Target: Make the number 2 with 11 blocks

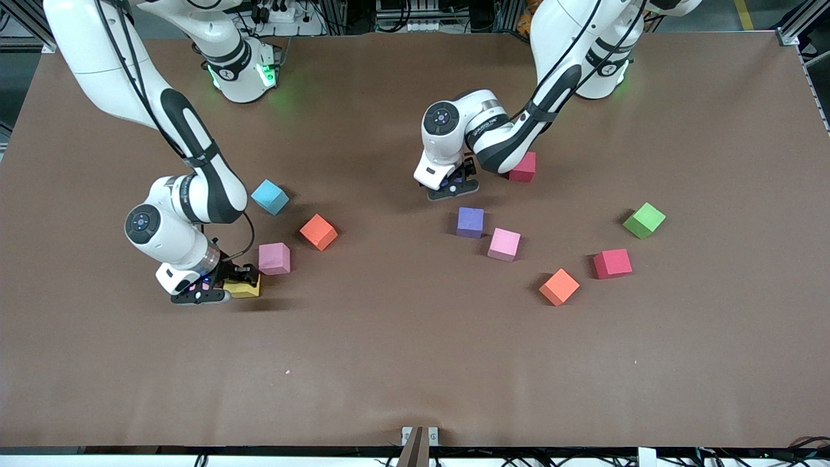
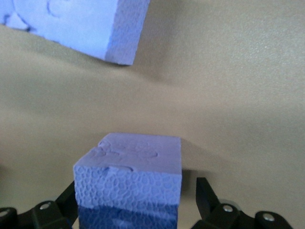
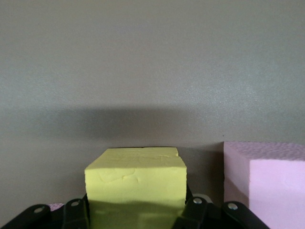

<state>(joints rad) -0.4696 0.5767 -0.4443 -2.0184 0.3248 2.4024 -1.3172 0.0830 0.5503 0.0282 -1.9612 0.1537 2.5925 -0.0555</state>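
Note:
The fingers stand on either side of the purple block, below its top side (image 2: 136,151), so it is now time for my left gripper to close on the block.
My right gripper (image 1: 235,284) (image 3: 136,210) is down at the table, its fingers pressed against both sides of a yellow block (image 1: 249,290) (image 3: 136,179). A pink block (image 1: 274,258) (image 3: 267,181) sits beside it. My left gripper (image 1: 454,185) (image 2: 136,198) stands open astride a purple block (image 2: 133,174), with a gap at one finger. A second purple block (image 1: 470,222) (image 2: 81,24) lies nearer the front camera. Pink (image 1: 504,244), orange (image 1: 318,231), orange (image 1: 559,286), red (image 1: 612,263), green (image 1: 644,220) and deep pink (image 1: 522,167) blocks lie scattered apart. The number 2 is out of view.
A light blue cube (image 1: 270,196) rests near the right arm's forearm. The brown table (image 1: 415,363) has wide bare room toward the front camera. The left arm's elbow hangs over the deep pink block.

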